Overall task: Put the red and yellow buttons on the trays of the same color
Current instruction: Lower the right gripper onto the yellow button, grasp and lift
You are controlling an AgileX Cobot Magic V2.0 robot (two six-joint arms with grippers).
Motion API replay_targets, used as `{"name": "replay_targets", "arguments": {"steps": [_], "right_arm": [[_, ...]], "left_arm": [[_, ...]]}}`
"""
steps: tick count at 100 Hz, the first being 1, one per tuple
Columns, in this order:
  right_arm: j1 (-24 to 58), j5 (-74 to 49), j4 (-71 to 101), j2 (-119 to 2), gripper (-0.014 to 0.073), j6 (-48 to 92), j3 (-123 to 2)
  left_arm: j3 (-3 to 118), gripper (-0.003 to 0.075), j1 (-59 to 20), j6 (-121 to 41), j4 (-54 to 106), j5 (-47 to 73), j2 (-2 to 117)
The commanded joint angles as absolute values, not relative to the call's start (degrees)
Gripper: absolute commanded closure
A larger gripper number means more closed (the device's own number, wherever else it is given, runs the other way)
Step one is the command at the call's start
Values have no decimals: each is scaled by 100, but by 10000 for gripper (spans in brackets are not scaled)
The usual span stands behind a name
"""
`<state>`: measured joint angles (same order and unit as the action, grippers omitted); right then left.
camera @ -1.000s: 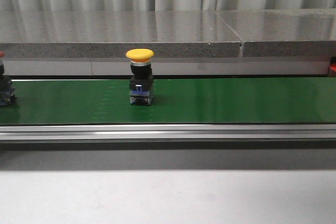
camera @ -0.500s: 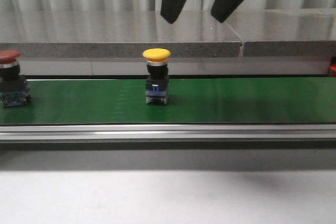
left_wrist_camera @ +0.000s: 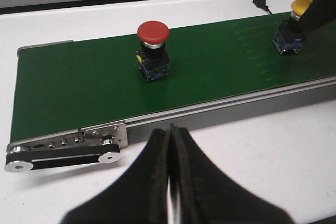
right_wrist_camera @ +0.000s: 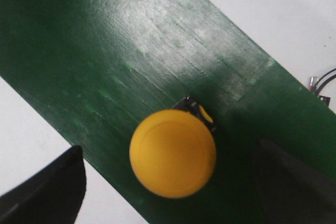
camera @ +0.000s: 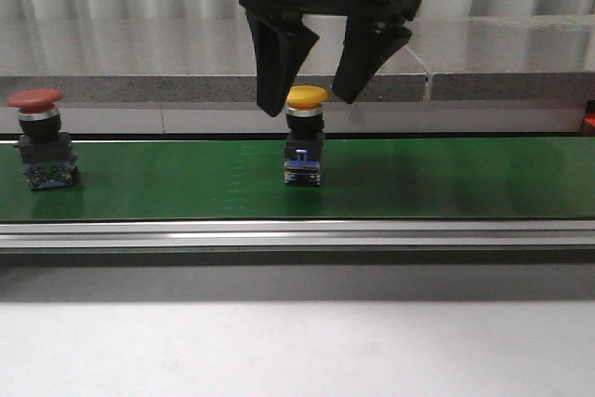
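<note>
My right gripper's fingers reach down on both sides of the yellow cap above the green belt, so it is now time to close on the button.
A yellow button stands upright on the green conveyor belt. My right gripper hangs open over it, one finger on each side of its yellow cap, not touching. At the belt's left end stands a red button, also upright. My left gripper is shut and empty, over the white table in front of the belt's near rail. The edge of a red tray is in view at the far right, behind the belt.
A grey stone ledge runs behind the belt. An aluminium rail edges the belt's front, with a roller bracket at its end. White table lies in front. A small black cable plug lies beyond the belt.
Both buttons have travelled rightward along the belt; the red one has come fully into view. My right gripper has dropped from the top of the view to straddle the yellow button's cap.
</note>
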<state>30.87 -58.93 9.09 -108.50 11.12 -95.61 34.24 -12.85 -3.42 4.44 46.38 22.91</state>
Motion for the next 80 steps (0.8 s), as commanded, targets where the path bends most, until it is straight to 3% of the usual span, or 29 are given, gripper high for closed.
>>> {"name": "replay_targets", "arguments": {"steps": [1,15,27,51,80], "right_arm": [[3103,-5718,999,-10620,53,1228,-9763],[3103,-5615,999,-10634,344,1228,-9763],[3103,-5387,999,-10629,453,1228,-9763],[3009,-5269,999,-10302,462,656,-9735],[2158,-5315,999,-9338,462,0,-9019]], "left_arm": [[3560,741,-1335,-289,515,4243,2342],[3560,741,-1335,-289,515,4243,2342],[3560,741,-1335,-289,515,4243,2342],[3560,741,-1335,-289,515,4243,2342],[3560,741,-1335,-289,515,4243,2342]]}}
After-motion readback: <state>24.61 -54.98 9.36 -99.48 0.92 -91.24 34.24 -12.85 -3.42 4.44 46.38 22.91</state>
